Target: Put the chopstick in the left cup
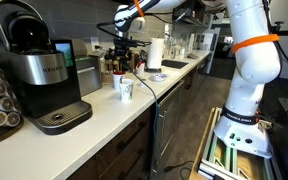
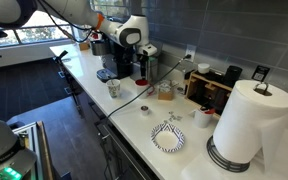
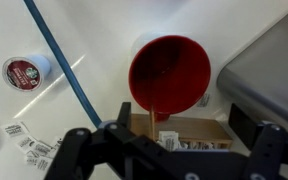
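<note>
My fingers are on either side in the wrist view, above the upper end of the chopstick, so my gripper should go lower before it closes on the chopstick.
In the wrist view a red cup [image 3: 171,70] sits straight below my gripper [image 3: 182,112], seen from above. A thin tan chopstick [image 3: 152,120] runs from the cup's inside up over its near rim, leaning towards the camera. The two fingers stand wide apart on either side and neither touches the stick, so the gripper is open. In both exterior views the gripper [image 1: 127,47] [image 2: 141,55] hangs over the back of the counter next to dark machines. The red cup is plainly visible there, just below the gripper.
A wooden box of packets [image 3: 194,130] lies next to the red cup. A blue cable [image 3: 64,60] and a coffee pod [image 3: 24,72] lie nearby. A white cup [image 1: 125,88], a coffee machine [image 1: 44,75], a paper towel roll [image 2: 249,125] and a striped bowl [image 2: 167,137] stand on the counter.
</note>
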Robot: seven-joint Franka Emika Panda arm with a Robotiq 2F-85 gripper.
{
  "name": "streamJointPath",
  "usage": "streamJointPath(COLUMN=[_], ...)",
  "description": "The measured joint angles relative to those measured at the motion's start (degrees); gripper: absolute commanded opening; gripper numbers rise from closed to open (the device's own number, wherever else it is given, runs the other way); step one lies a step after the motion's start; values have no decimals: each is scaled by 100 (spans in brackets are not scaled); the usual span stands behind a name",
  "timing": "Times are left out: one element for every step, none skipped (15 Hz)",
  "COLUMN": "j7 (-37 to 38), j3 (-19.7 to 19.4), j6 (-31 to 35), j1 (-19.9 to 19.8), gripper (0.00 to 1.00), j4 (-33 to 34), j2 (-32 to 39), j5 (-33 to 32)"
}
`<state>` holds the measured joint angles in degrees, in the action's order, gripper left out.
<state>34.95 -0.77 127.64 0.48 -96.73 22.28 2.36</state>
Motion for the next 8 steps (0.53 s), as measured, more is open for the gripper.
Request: streamJointPath(j7=[-18,-20,-20,-20,-20,-20,-57,-78], j3=[-34,-57,-65,-67,-67,-69,-69,-77], j6=[0,0,0,0,0,0,6,55], j1=[10,15,16,19,26,32,37,41], gripper=[100,100,100,100,100,100,100,100], j4=[53,70,70,70,71,71,71,71], j2=[55,80,79,75,71,71,71,73], j5=[0,0,0,0,0,0,1,-1])
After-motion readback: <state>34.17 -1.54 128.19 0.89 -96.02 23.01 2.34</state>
